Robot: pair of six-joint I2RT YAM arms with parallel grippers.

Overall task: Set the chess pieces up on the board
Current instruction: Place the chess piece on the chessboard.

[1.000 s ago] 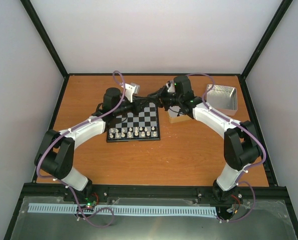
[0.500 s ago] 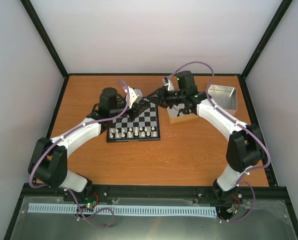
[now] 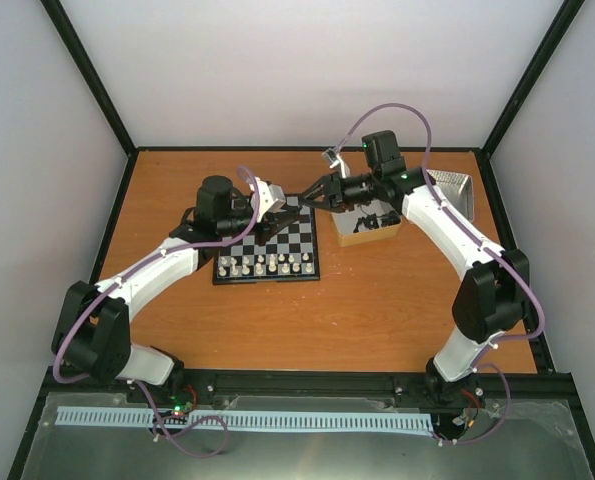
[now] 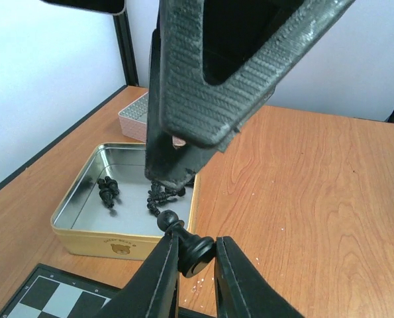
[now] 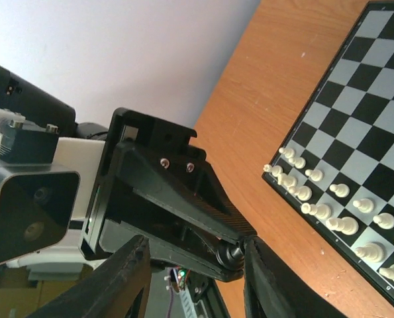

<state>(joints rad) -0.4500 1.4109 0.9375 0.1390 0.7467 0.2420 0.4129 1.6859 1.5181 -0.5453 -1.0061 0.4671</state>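
My right gripper still has to grab the black pawn's [image 4: 183, 246] round head next, so the pawn's base stays free to set it upright on the board.
My left gripper [image 4: 193, 257] is shut on a black pawn [image 4: 183, 246], held tilted above the table beside the yellow tin. My right gripper [image 5: 193, 278] stands open around the left gripper's tips, its big fingers [image 4: 203, 99] hanging just above the pawn [image 5: 231, 254]. From above, the two grippers [image 3: 282, 207] [image 3: 313, 197] meet over the far right corner of the board [image 3: 299, 238]. More black chess pieces [image 4: 108, 192] lie in the yellow tin [image 4: 120, 237]. White pieces [image 3: 267, 265] fill the board's near rows.
The yellow tin [image 3: 362, 232] sits just right of the board. A silver metal tray [image 3: 449, 196] stands at the back right, partly behind the right arm. In the left wrist view a pink-sided box [image 4: 134, 119] shows behind the tin.
My right gripper's jaws have opened and its arm has risen and drawn back slightly. The pawn stays in my left gripper, which has shifted a little toward the board's near edge.
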